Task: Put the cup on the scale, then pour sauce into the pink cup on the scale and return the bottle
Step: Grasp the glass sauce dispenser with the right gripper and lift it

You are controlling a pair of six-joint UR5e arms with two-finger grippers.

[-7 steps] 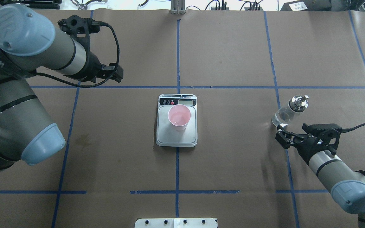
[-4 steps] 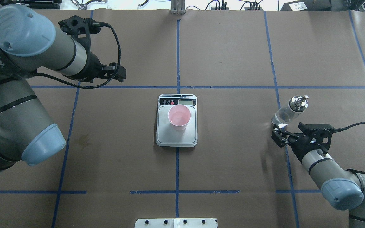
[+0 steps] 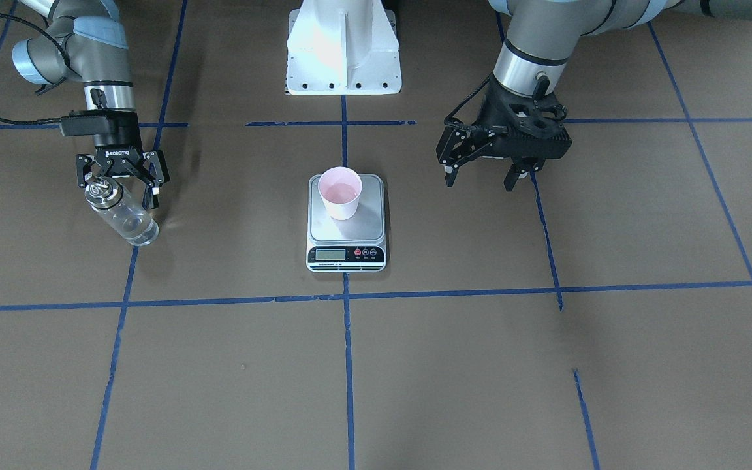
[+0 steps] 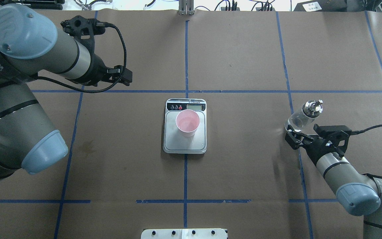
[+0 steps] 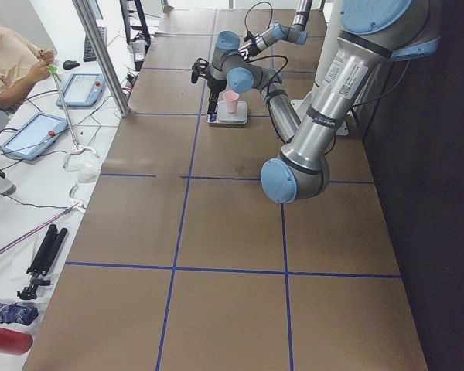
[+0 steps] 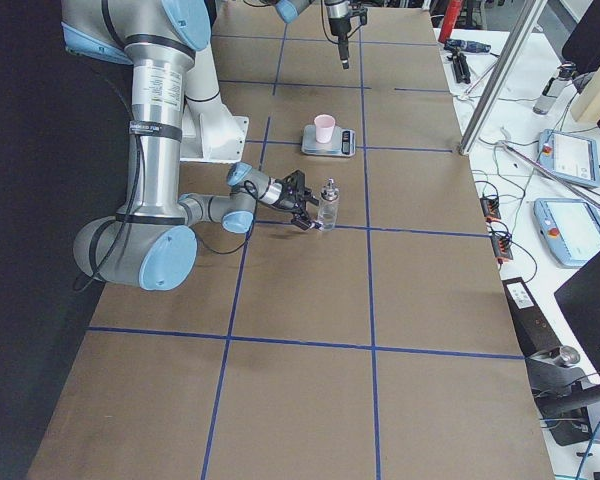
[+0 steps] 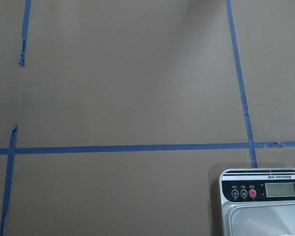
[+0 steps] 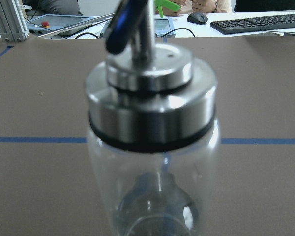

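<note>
I will grab the bottle by its glass body (image 8: pixel 152 187) next with my right gripper. Then the bottle's spout (image 8: pixel 142 42) is free to pour into the pink cup.
The pink cup (image 4: pixel 187 123) stands upright on the scale (image 4: pixel 185 146) at the table's middle, also in the front view (image 3: pixel 340 192). The glass bottle (image 4: pixel 302 118) with the metal cap stands on the table at the right. A little clear sauce (image 4: pixel 292 125) sits at its bottom. My right gripper (image 4: pixel 296 134) is open and level with the bottle, its fingers (image 3: pixel 156 186) on either side of the bottle's near side (image 3: pixel 121 215). The bottle fills the right wrist view (image 8: pixel 152 147). My left gripper (image 4: pixel 124 75) is open and empty, raised behind and left of the scale (image 7: pixel 260 196).
The brown table cover carries a grid of blue tape lines (image 4: pixel 186 59). The robot's white base (image 3: pixel 343 52) is at the near edge. A metal post (image 4: pixel 186 8) stands at the far edge. Tablets and cables (image 5: pixel 31 131) lie on the operators' desk beyond.
My right gripper has moved forward, closer to the bottle, and now reaches around its near side. The bottle, cup and scale have not moved. My left arm has barely shifted.
</note>
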